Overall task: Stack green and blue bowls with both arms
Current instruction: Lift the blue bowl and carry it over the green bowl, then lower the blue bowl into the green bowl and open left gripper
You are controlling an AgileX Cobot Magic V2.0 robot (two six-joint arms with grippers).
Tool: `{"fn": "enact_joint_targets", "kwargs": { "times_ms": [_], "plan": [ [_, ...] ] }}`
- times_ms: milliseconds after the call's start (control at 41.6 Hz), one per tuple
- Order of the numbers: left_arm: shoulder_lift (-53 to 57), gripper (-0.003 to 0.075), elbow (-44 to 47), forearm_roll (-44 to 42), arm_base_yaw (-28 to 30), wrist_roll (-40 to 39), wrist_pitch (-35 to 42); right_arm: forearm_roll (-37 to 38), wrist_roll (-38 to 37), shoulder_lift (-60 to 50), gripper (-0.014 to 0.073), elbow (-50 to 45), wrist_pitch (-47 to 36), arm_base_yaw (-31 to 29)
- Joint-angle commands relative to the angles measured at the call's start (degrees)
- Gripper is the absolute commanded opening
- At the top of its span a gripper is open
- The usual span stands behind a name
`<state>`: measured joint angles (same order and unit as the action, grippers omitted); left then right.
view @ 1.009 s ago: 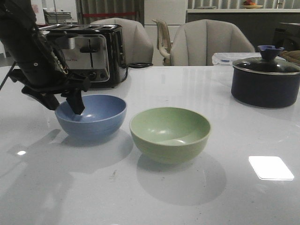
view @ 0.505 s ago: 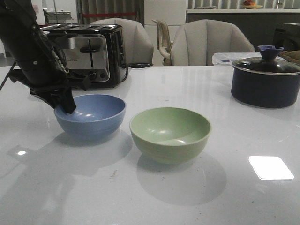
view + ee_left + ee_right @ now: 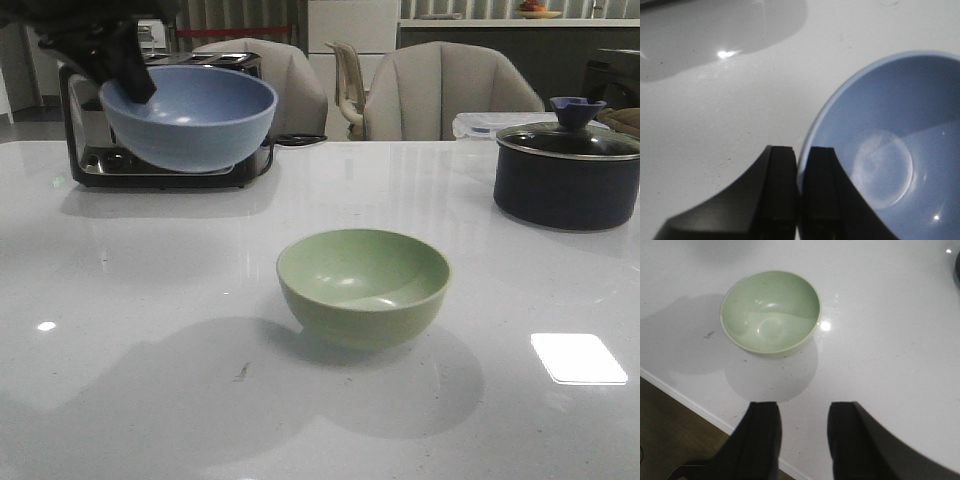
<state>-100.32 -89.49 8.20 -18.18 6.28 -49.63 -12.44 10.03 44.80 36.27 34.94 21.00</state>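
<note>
My left gripper needs to move the blue bowl (image 3: 190,115) about 15 cm across, over the green bowl (image 3: 363,285), and lower it about 9 cm before it lets go. The blue bowl is high up and well short of the green bowl, so it would miss if I opened now.
The blue bowl (image 3: 190,115) hangs high above the table at the back left, held upright by its rim. My left gripper (image 3: 128,78) is shut on that rim, one finger inside and one outside. In the left wrist view the blue bowl (image 3: 890,145) fills the side beyond the left gripper (image 3: 800,157). The green bowl (image 3: 363,285) rests on the white table (image 3: 520,300) near the middle, empty. My right gripper (image 3: 804,412) is open with nothing between its fingers, hovering above the table's front edge, and the green bowl (image 3: 771,312) lies ahead of it. The right arm does not show in the front view.
A black-and-steel toaster (image 3: 160,160) stands behind the lifted bowl. A dark lidded pot (image 3: 567,170) sits at the back right. Chairs (image 3: 440,95) line the far side. The table's front edge (image 3: 685,400) and brown floor (image 3: 670,440) appear below the right gripper.
My left gripper closed on the blue bowl's rim and lifted the bowl off the table, up and slightly back. The green bowl has not moved.
</note>
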Motion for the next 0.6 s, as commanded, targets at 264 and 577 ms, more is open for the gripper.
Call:
{"fn": "enact_joint_targets", "kwargs": {
  "times_ms": [264,577],
  "plan": [
    [2.06,0.0101,-4.03,5.43,-11.10,-0.19,3.65,-0.12,0.49,-0.48,0.0369,1.57,-3.72,0.01],
    [-4.74,0.0101,-4.03,4.80,-16.84,-0.19,3.26,-0.12,0.49,-0.48,0.0369,1.57,-3.72,0.01]
  ]
}}
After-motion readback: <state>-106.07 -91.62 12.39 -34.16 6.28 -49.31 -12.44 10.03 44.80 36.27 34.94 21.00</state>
